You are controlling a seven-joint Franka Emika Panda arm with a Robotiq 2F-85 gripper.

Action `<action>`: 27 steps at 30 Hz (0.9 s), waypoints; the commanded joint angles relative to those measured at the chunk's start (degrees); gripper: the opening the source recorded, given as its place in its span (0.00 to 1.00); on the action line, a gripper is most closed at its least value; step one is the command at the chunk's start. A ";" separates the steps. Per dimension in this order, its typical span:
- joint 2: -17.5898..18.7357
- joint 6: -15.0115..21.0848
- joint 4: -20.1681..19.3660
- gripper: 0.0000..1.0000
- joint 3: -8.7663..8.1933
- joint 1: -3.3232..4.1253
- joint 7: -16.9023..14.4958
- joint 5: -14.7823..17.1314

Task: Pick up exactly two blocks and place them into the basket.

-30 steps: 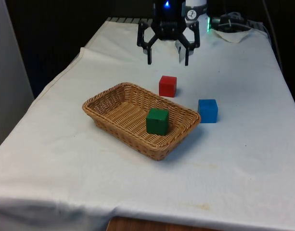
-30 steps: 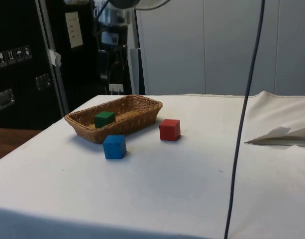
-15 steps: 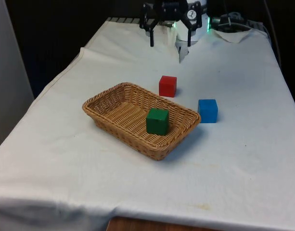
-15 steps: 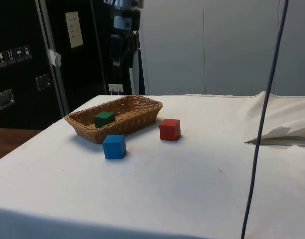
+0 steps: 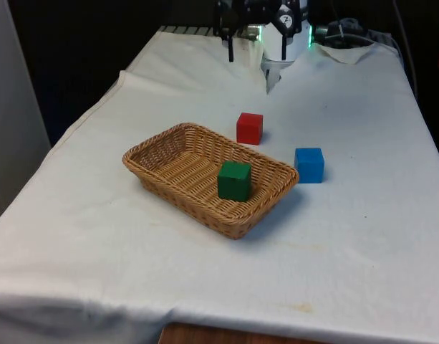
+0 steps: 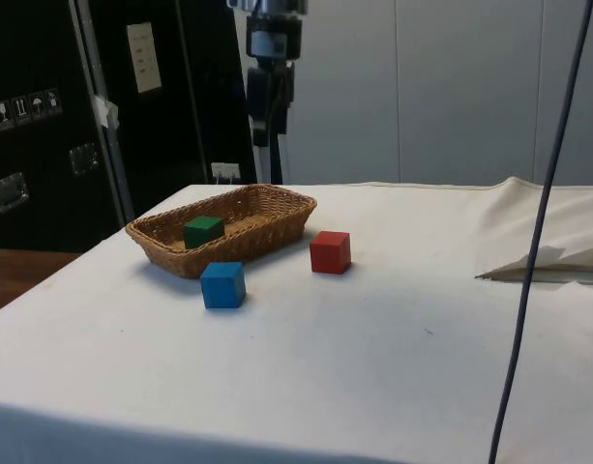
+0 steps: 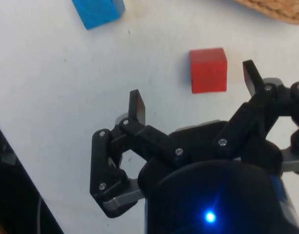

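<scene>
I need to place the red block [image 5: 249, 128] into the woven basket [image 5: 169, 166], so I should grab it by its opposite sides with my gripper next.
A woven basket [image 5: 169, 166] lies mid-table with a green block [image 5: 235, 180] inside it. A red block [image 5: 249, 128] stands on the cloth just beyond the basket. A blue block [image 5: 309, 164] stands off the basket's corner on the front view's right. My gripper [image 5: 249, 44] hangs high over the far end of the table, open and empty. In the side view the gripper [image 6: 266, 124] is well above the basket [image 6: 277, 220], the green block [image 6: 203, 231], red block [image 6: 330, 251] and blue block [image 6: 222, 284]. From the wrist, the red block [image 7: 208, 69] lies far below between the spread fingers [image 7: 137, 105]; the blue block [image 7: 98, 10] is farther off.
A crumpled fold of white cloth [image 6: 548, 261] lies at the far end of the table. A dark cable [image 6: 540, 232] hangs close to the side camera. Bare cloth [image 5: 205, 279] stretches towards the near edge.
My gripper has risen and drawn back towards the table's far end, staying open. The three blocks and the basket have not moved.
</scene>
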 commanded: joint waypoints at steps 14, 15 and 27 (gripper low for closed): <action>-0.17 -0.97 -4.01 1.00 -1.95 -0.17 -2.01 -0.97; 0.11 -1.20 -4.18 1.00 -2.23 -0.40 -1.89 -1.95; 1.83 -0.34 -5.84 1.00 -4.01 -0.29 -1.95 -1.83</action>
